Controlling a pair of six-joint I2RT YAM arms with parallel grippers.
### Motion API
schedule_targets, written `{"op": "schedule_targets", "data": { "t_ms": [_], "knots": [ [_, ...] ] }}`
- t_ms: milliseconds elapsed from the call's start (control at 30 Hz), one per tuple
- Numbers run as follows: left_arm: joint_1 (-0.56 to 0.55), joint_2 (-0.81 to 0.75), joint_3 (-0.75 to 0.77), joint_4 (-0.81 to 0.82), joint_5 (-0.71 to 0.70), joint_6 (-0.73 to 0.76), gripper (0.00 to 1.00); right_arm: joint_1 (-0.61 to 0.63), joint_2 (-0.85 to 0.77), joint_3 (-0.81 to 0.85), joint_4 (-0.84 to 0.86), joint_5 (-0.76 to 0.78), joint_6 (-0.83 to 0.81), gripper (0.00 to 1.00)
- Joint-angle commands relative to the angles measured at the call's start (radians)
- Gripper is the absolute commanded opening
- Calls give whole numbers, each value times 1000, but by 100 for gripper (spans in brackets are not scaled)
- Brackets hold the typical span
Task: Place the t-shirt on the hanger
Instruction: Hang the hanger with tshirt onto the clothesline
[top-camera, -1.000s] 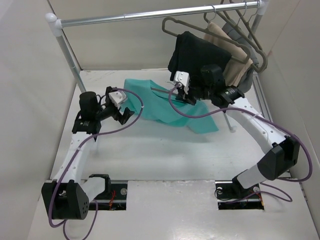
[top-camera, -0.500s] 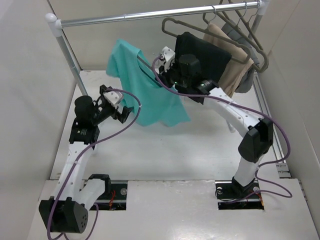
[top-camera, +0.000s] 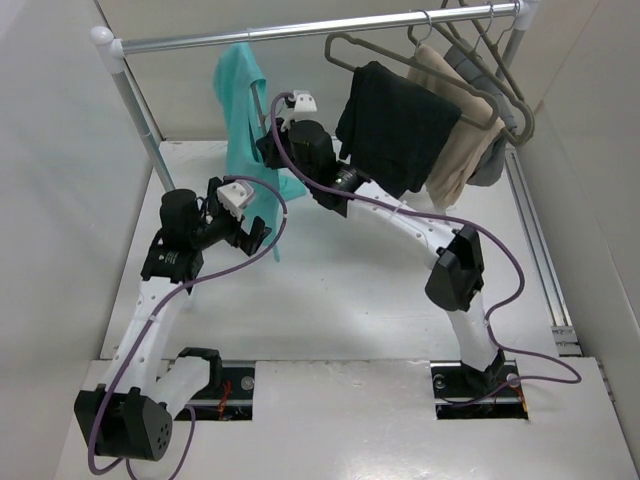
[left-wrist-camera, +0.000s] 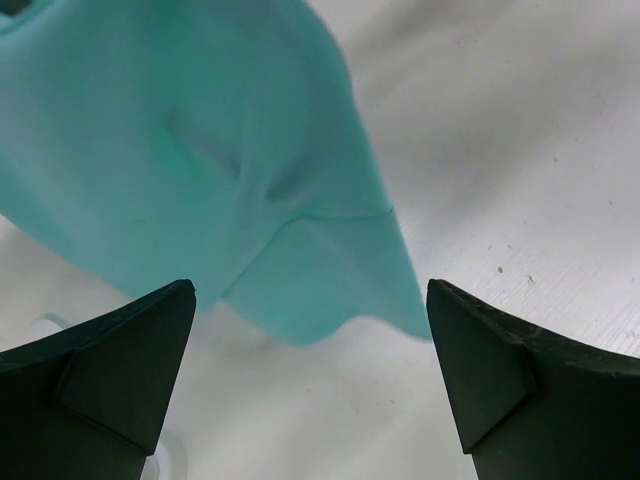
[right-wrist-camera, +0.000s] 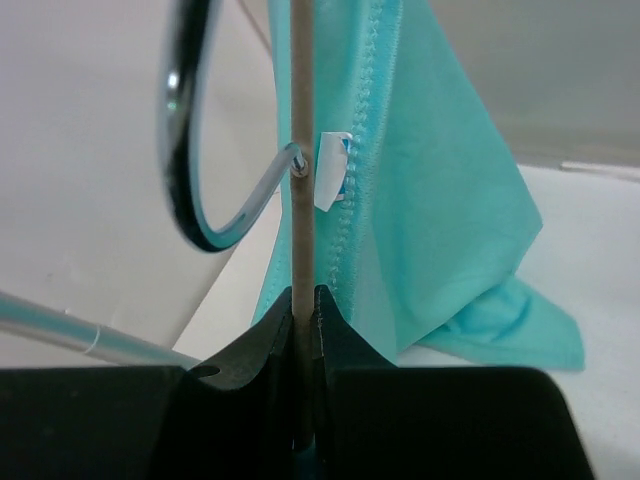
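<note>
My left gripper is going to grab the t-shirt's draped side over the hanger next, and the silver hook (right-wrist-camera: 185, 130) will stay free to hang on the bar.
The teal t-shirt (top-camera: 240, 100) hangs in a long fold just under the rail, its lower corner trailing toward the table. In the right wrist view the t-shirt (right-wrist-camera: 450, 200) drapes over the slim grey-taupe hanger (right-wrist-camera: 298, 150), with the white neck label beside the silver hook (right-wrist-camera: 185, 130). My right gripper (right-wrist-camera: 305, 300) is shut on the hanger's bar; from above, the right gripper (top-camera: 268, 140) sits high against the cloth. My left gripper (top-camera: 256, 238) is open below the shirt's hem. Its jaws (left-wrist-camera: 310, 290) stand wide with nothing between them, and the t-shirt (left-wrist-camera: 200, 160) hangs just beyond.
A metal rail (top-camera: 300, 28) spans the back on a white post (top-camera: 135, 110). Further right it carries hangers with a black garment (top-camera: 395, 120), a tan one (top-camera: 455, 140) and a grey one (top-camera: 490, 150). Walls close in on both sides.
My right arm has lifted the hanger and t-shirt off the table, up and left to the rail. The left gripper has stayed open and low.
</note>
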Motion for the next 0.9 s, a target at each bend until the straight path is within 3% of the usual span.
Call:
{"op": "schedule_targets", "data": {
  "t_ms": [0,267,633,800,867],
  "knots": [
    [-4,-23,47,35,8,-36,100,14,25,50,64,28,164,0],
    [-91,0,-17,200,-96,-91,100,32,47,50,54,40,208,0],
    [-186,86,-130,504,-605,89,100,60,25,-16,54,10,219,0],
    [-186,95,-148,514,-614,136,100,60,25,-25,54,-23,228,0],
    [-186,95,-157,514,-567,136,89,60,25,-25,54,-50,228,0]
  ]
}}
